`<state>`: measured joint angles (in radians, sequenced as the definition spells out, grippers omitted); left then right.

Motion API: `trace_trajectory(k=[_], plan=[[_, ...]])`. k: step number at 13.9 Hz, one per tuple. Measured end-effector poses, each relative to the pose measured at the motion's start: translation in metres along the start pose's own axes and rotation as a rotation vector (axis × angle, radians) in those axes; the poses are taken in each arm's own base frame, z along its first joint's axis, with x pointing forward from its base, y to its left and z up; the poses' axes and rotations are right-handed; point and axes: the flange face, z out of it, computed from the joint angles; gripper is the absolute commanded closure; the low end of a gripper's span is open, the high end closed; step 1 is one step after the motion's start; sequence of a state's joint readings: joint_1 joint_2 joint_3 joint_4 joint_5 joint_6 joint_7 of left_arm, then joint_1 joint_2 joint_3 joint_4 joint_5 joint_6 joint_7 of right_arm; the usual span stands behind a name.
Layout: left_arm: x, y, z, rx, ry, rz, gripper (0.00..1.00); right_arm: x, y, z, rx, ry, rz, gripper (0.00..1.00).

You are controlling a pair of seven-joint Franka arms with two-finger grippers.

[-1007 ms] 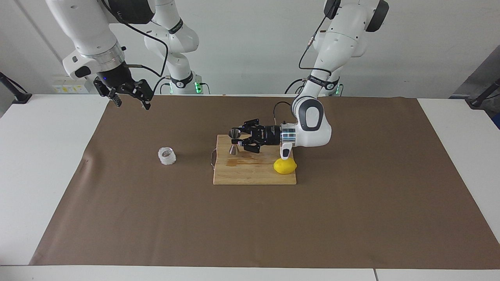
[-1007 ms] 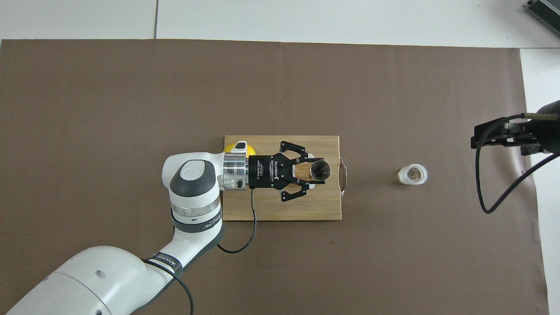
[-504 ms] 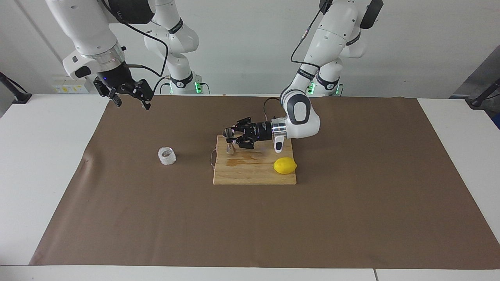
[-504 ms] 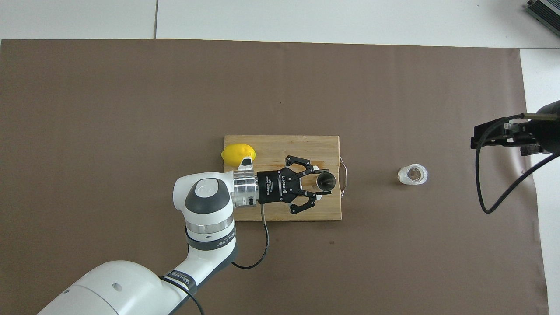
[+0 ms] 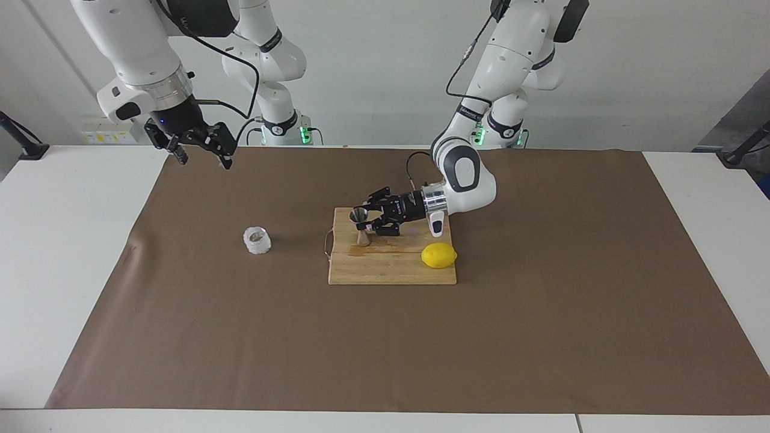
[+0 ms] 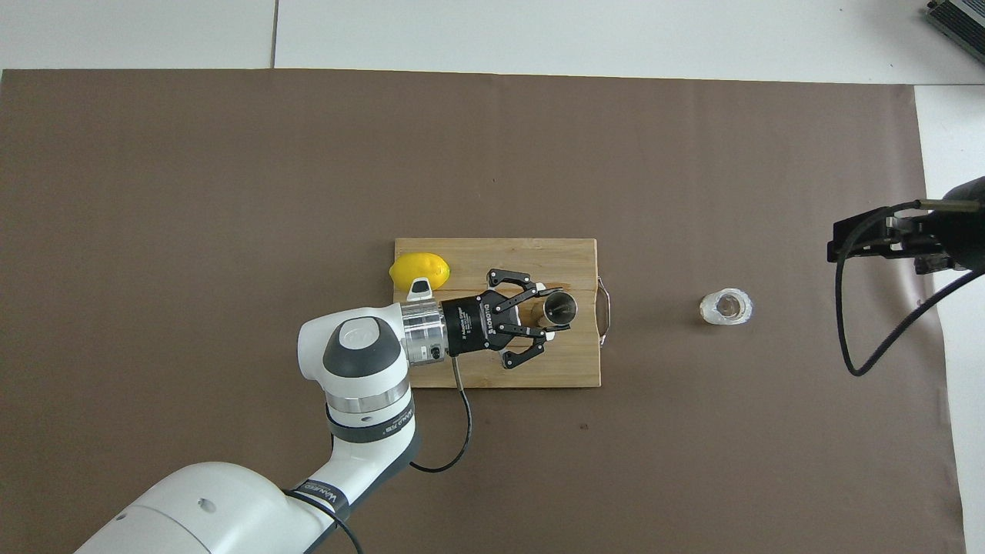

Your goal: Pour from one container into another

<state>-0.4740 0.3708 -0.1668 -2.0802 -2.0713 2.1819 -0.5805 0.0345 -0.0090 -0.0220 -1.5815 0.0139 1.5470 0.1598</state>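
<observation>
My left gripper opens next, since it holds the steel jigger (image 6: 561,306) upright on the wooden cutting board (image 6: 574,355) and the jigger would stand.
The steel jigger (image 5: 359,214) is on the wooden cutting board (image 5: 385,264), near the board's end toward the right arm. My left gripper (image 5: 363,224) reaches in level from the side and is shut on the jigger's waist. In the overhead view, the left gripper (image 6: 548,310) has its fingers on either side of the jigger (image 6: 561,306), whose open mouth faces up. The textured glass cup (image 5: 257,240) stands alone on the brown mat beside the board, toward the right arm's end, and also shows in the overhead view (image 6: 726,307). My right gripper (image 5: 200,150) waits open in the air.
A lemon (image 5: 438,255) lies on the board's corner toward the left arm's end, and it also shows in the overhead view (image 6: 419,271). A dark wet patch (image 5: 356,252) marks the board by the jigger. A metal handle (image 6: 605,310) sticks out of the board toward the cup.
My left gripper carried the jigger toward the robots, then back a little and lower. The left wrist moved off the lemon. The right arm and the glass cup have not moved.
</observation>
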Motion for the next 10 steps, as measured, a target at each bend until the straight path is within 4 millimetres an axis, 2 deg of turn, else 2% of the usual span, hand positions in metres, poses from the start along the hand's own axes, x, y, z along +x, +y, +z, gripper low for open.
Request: trace_trajectory(k=[3, 5, 6, 8, 10], plan=[[0.0, 0.0, 0.0, -0.008, 0.002, -0.003, 1.0, -0.003, -0.004, 0.005, -0.002, -0.011, -0.008, 0.0], [0.0, 0.0, 0.0, -0.009, 0.002, -0.003, 0.83, -0.005, -0.005, 0.008, -0.003, -0.018, -0.02, 0.0], [0.0, 0.0, 0.0, -0.009, 0.003, -0.003, 0.69, -0.006, -0.005, 0.009, -0.003, -0.021, -0.039, 0.0], [0.0, 0.0, 0.0, -0.01, 0.004, -0.003, 0.66, -0.009, -0.005, 0.016, -0.003, -0.024, -0.107, 0.0], [0.0, 0.0, 0.0, -0.011, 0.005, -0.002, 0.45, -0.012, -0.004, 0.026, 0.0, -0.007, -0.215, 0.0]])
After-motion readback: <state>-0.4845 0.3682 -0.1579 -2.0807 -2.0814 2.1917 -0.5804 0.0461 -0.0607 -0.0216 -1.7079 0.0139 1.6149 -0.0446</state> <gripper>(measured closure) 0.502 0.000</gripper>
